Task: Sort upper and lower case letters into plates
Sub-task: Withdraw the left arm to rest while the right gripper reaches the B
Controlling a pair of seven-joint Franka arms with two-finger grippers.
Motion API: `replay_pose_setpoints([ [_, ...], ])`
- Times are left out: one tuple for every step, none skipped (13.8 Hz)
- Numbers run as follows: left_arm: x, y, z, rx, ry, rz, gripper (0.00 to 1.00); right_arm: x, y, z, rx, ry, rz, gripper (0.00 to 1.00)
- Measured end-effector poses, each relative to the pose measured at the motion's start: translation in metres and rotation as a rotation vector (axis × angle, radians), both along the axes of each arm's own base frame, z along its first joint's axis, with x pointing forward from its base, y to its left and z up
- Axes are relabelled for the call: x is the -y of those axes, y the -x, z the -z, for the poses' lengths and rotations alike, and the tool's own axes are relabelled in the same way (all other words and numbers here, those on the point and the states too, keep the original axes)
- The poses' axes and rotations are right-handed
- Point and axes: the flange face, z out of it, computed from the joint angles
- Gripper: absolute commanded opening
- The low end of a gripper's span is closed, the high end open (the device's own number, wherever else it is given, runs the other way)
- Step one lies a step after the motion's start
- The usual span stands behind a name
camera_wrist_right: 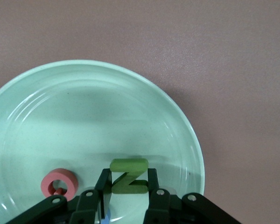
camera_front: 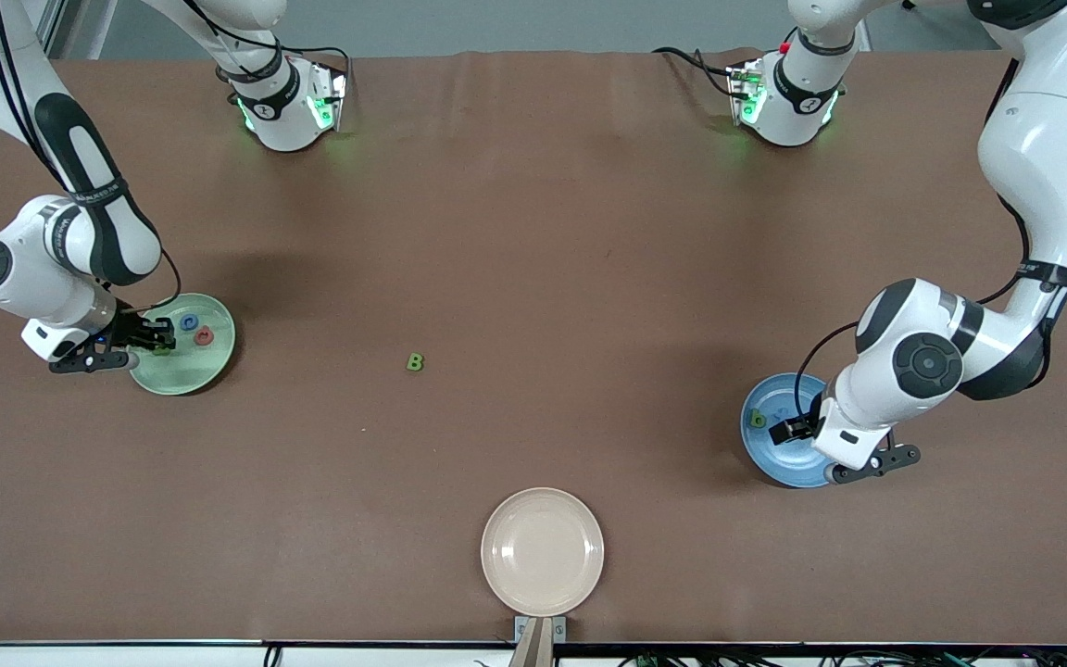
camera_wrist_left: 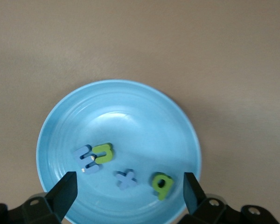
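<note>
The green N is close over the pale green plate and well inside the plate's rim, so my right gripper can open now.
My left gripper (camera_wrist_left: 128,192) hangs open over the blue plate (camera_wrist_left: 116,93), nothing between its fingers. In that plate lie a blue m (camera_wrist_left: 84,158), a green n (camera_wrist_left: 104,153), a blue x (camera_wrist_left: 126,179) and a green b (camera_wrist_left: 162,185). My right gripper (camera_wrist_right: 128,179) is shut on a green N (camera_wrist_right: 129,175), held just above the pale green plate (camera_wrist_right: 84,102). A pink-red round capital (camera_wrist_right: 59,183) and a blue O (camera_front: 188,322) lie in this plate. A green B (camera_front: 415,362) lies on the bare table between the two plates.
A beige plate (camera_front: 543,551) with nothing in it sits at the table edge nearest the front camera, midway along. The brown table (camera_front: 533,232) stretches wide between the arms.
</note>
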Motion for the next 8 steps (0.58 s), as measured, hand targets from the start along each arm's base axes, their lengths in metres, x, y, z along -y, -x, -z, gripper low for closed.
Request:
replay_pose_setpoints([
  [-0.003, -0.003, -0.013, 0.009, 0.006, -0.003, 1.0, 0.0, 0.0, 0.001, -0.002, 0.0, 0.0, 0.28],
  [-0.011, -0.005, -0.027, 0.007, 0.003, 0.004, 1.0, 0.0, 0.0, 0.004, -0.005, -0.001, 0.0, 0.29],
  [-0.023, -0.009, -0.041, -0.006, -0.009, 0.013, 1.0, 0.0, 0.0, 0.006, -0.009, -0.002, 0.0, 0.3],
  [-0.034, -0.011, -0.057, -0.028, -0.025, 0.018, 1.0, 0.0, 0.0, 0.008, -0.012, -0.003, -0.001, 0.34],
  [-0.041, -0.013, -0.074, -0.04, -0.038, 0.018, 1.0, 0.0, 0.0, 0.01, -0.011, -0.003, -0.001, 0.43],
  [-0.045, -0.015, -0.095, -0.032, -0.053, 0.022, 1.0, 0.0, 0.0, 0.01, -0.011, -0.003, -0.001, 0.71],
  [-0.049, -0.017, -0.119, -0.009, -0.072, 0.038, 1.0, -0.001, 0.0, 0.01, -0.01, -0.003, -0.001, 0.97],
  [-0.055, -0.017, -0.144, 0.022, -0.096, 0.065, 1.0, -0.001, -0.001, 0.01, -0.009, -0.003, -0.003, 0.98],
])
